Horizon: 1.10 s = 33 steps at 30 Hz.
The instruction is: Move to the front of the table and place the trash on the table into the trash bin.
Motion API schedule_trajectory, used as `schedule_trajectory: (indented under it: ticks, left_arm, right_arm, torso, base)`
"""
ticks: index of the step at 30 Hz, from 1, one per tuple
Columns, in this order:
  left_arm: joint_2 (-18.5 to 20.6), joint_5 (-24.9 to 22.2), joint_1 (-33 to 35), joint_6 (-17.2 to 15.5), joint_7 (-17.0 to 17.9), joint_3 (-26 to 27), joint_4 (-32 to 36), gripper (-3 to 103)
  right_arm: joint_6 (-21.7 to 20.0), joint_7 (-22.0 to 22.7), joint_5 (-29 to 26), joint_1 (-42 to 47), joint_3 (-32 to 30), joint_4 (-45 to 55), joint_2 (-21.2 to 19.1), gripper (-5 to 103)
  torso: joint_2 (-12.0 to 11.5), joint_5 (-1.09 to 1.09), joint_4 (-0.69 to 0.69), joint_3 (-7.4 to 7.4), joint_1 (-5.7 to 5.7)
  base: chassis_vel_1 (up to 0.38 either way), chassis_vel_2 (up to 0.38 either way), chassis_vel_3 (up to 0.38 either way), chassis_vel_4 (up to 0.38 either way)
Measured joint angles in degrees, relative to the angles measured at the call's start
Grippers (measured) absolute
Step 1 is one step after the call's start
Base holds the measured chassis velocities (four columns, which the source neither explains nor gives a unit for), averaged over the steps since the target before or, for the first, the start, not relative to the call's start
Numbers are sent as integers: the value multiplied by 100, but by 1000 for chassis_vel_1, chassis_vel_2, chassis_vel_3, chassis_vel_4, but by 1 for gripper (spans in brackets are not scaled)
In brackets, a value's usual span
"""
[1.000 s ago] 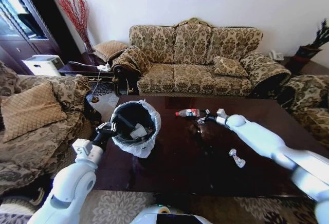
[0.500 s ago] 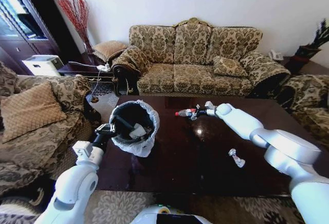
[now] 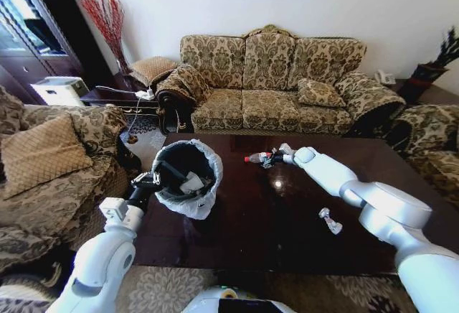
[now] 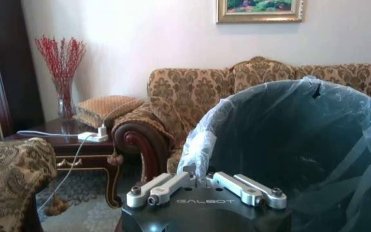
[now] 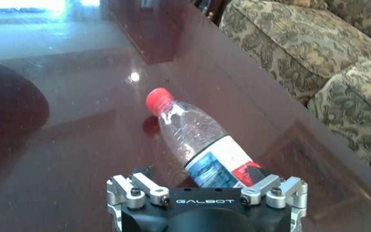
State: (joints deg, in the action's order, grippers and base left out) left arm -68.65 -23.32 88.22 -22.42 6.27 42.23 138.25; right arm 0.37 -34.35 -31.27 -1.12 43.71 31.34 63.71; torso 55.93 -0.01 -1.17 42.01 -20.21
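My right gripper is going to drop the clear bottle into the trash bin (image 3: 188, 176), so it should grab the bottle by its labeled lower body (image 3: 267, 160).
A small clear plastic bottle (image 3: 258, 158) with a red cap and red label lies on its side at the far middle of the dark glossy table (image 3: 287, 248). My right gripper (image 3: 277, 156) is open at the bottle's base. In the right wrist view the bottle (image 5: 195, 142) lies with its bottom end between the spread fingers of that gripper (image 5: 206, 184). A crumpled white wrapper (image 3: 330, 221) lies nearer me on the right. My left gripper (image 3: 147, 181) is shut on the rim of the bag-lined trash bin (image 3: 188, 176), held tilted at the table's left end. A white scrap (image 3: 192, 182) lies inside the bin.
A patterned sofa (image 3: 280, 83) stands behind the table, with armchairs at the left (image 3: 50, 162) and right (image 3: 430, 148). A small dark side table (image 3: 118, 97) with cables and a vase of red twigs sits at the back left. In the left wrist view the bin's bag (image 4: 289, 135) rises right above my gripper (image 4: 205, 182).
My right arm has reached farther left across the table, bringing its gripper up to the bottle's base. The left gripper and the bin have barely shifted.
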Motion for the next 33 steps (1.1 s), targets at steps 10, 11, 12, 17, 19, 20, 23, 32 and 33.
schedule_trajectory:
  ticks: [10,11,12,17,19,20,23,32,33]
  left_arm:
    - [44,-12,-5,0,1,2,0,1]
    - [44,-12,-5,0,1,2,0,1]
    - [53,-14,-7,0,1,3,-1,1]
    - [78,-21,-17,0,4,7,-14,1]
    - [87,-26,-24,0,4,7,-17,1]
    - [97,-30,-32,0,4,7,-20,1]
    - [105,-32,-34,0,4,4,-22,1]
    - [113,-61,-27,-3,9,-66,-2,1]
    - [141,-116,-30,-13,9,-60,28,1]
  right_arm:
    - [16,151,-106,129,-100,-43,25,62]
    - [16,151,-106,129,-100,-43,25,62]
    - [17,151,-116,131,-110,-66,30,57]
    - [17,153,-123,184,-191,-98,34,38]
    - [17,155,-123,202,-219,-95,32,38]
    - [17,172,-123,232,-271,-79,28,35]
    - [17,239,-117,296,-356,-27,15,27]
    - [4,1114,-233,727,-1353,359,-82,9]
    - [99,1471,-508,862,-1589,703,-223,5]
  torso:
    - [1,-2,1,-2,2]
    - [1,-2,1,-2,2]
    - [1,-2,1,-2,2]
    - [1,-3,0,-2,2]
    - [1,-3,0,-2,2]
    - [2,-2,1,-2,1]
    - [2,-1,1,-1,1]
    - [-1,6,-4,4,-3]
    - [-2,5,-1,4,-4]
  base:
    - [0,0,0,0]
    - [0,0,0,0]
    - [0,0,0,0]
    - [0,0,0,0]
    - [0,0,0,0]
    - [0,0,0,0]
    - [0,0,0,0]
    - [0,0,0,0]
    - [0,0,0,0]
